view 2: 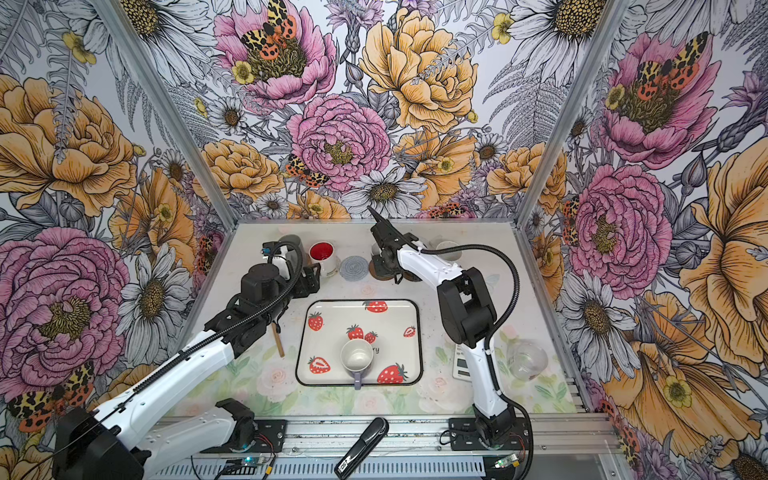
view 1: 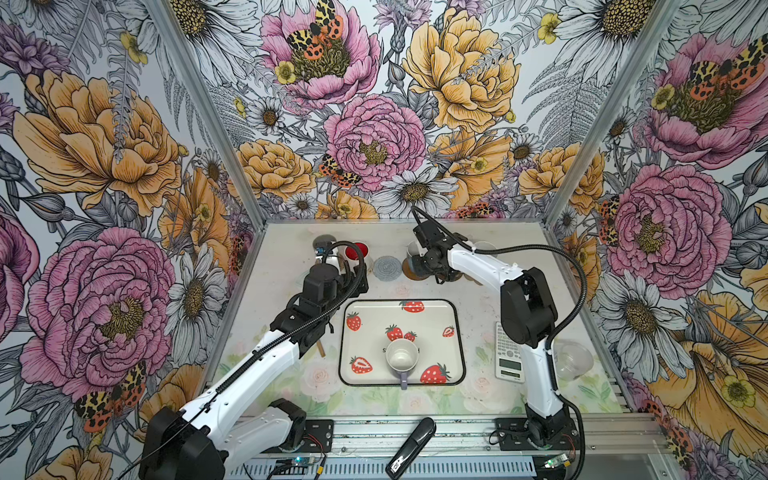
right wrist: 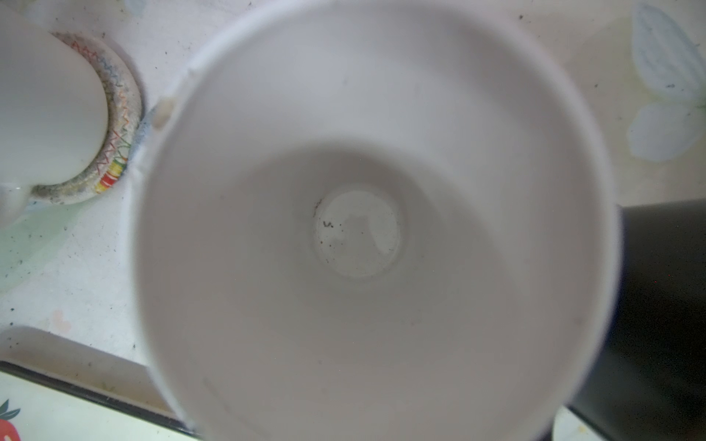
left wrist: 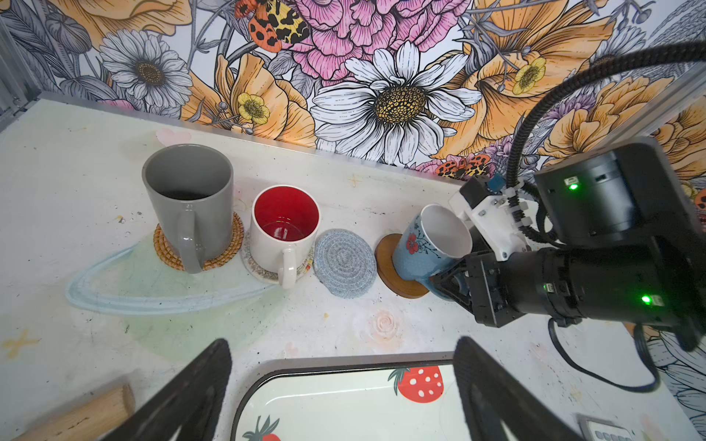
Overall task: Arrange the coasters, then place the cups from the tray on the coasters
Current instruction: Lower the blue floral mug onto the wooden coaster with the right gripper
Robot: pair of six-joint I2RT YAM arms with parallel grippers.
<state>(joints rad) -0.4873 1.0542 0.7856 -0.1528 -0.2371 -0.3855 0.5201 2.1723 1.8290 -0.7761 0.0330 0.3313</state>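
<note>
The blue cup's base is within the disc, so the cup would stand on the brown disc coaster point(left wrist: 389, 263). My right gripper will open.
A lavender cup point(view 1: 402, 357) stands alone on the strawberry tray point(view 1: 440, 316). Along the back, a grey cup point(left wrist: 191, 206) sits on the tan rattan coaster point(left wrist: 229, 244). Beside it a white cup with red inside point(left wrist: 284, 229) sits on the cream crochet coaster point(left wrist: 252, 263). The grey-blue coaster point(left wrist: 344, 263) is bare. My right gripper point(left wrist: 450, 284) is shut on the blue cup point(left wrist: 431, 244), which leans with its base on a brown disc coaster point(left wrist: 389, 263). My left gripper point(left wrist: 344, 393) hangs open over the tray's far edge point(left wrist: 344, 362). A white cup stands beside the blue one.
A white calculator point(view 1: 509, 353) and a clear glass jar point(view 1: 575, 359) lie right of the tray, under and beside the right arm. A wooden stick point(view 1: 321, 349) lies left of the tray. A black stapler-like thing point(view 1: 411, 449) rests on the front rail.
</note>
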